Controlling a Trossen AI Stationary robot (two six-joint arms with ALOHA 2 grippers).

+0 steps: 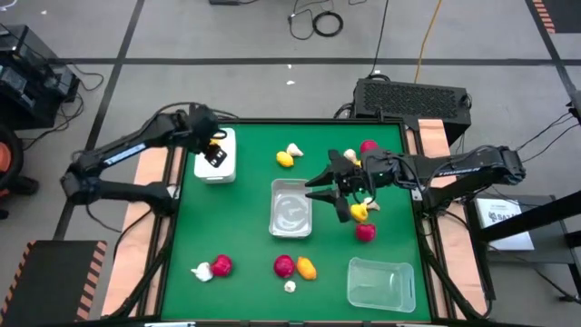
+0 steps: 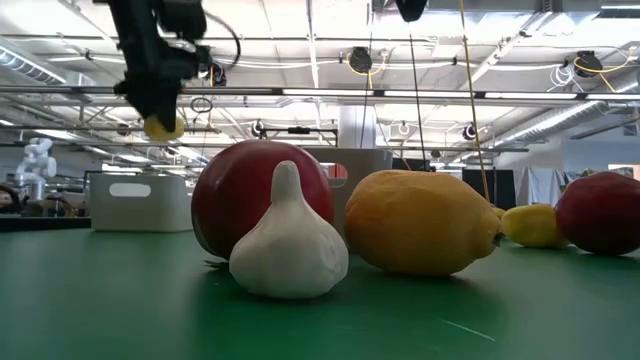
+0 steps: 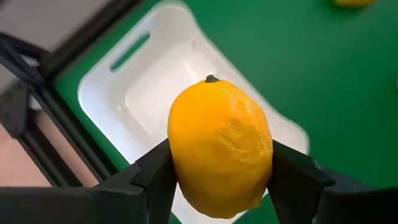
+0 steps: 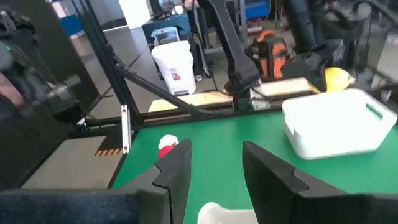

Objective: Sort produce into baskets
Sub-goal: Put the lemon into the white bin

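The lemon [image 3: 219, 149] stays held in my left gripper for now until it is lower, as it hangs high above the white basket [image 3: 155, 87] in the left wrist view.
My left gripper [image 1: 215, 153] is shut on a yellow lemon [image 3: 219, 146] and hovers over the opaque white basket [image 1: 218, 171] at the table's far left. The low view also shows the lemon [image 2: 163, 126] held above that basket [image 2: 140, 200]. My right gripper [image 1: 314, 188] is open and empty, just right of the clear basket [image 1: 290, 209] at mid-table. A second clear basket [image 1: 379, 282] sits near the right front. Pomegranates [image 1: 284, 265], lemons [image 1: 307, 269] and garlic bulbs [image 1: 290, 286] lie scattered on the green mat. My left gripper pinches the lemon's two long sides [image 3: 177, 162] between its two fingers [image 3: 155, 177], around the lemon's middle. The fingers point down from above. The lemon is lifted clear, one pointed end [image 3: 211, 79] toward the open white basket below.
A lemon and garlic [image 1: 289, 156] lie at the far middle, a garlic and pomegranate [image 1: 363, 148] beside my right arm, a lemon and pomegranate [image 1: 362, 221] below it. A pomegranate and garlic [image 1: 214, 267] lie at the near left. Wooden strips edge the mat.
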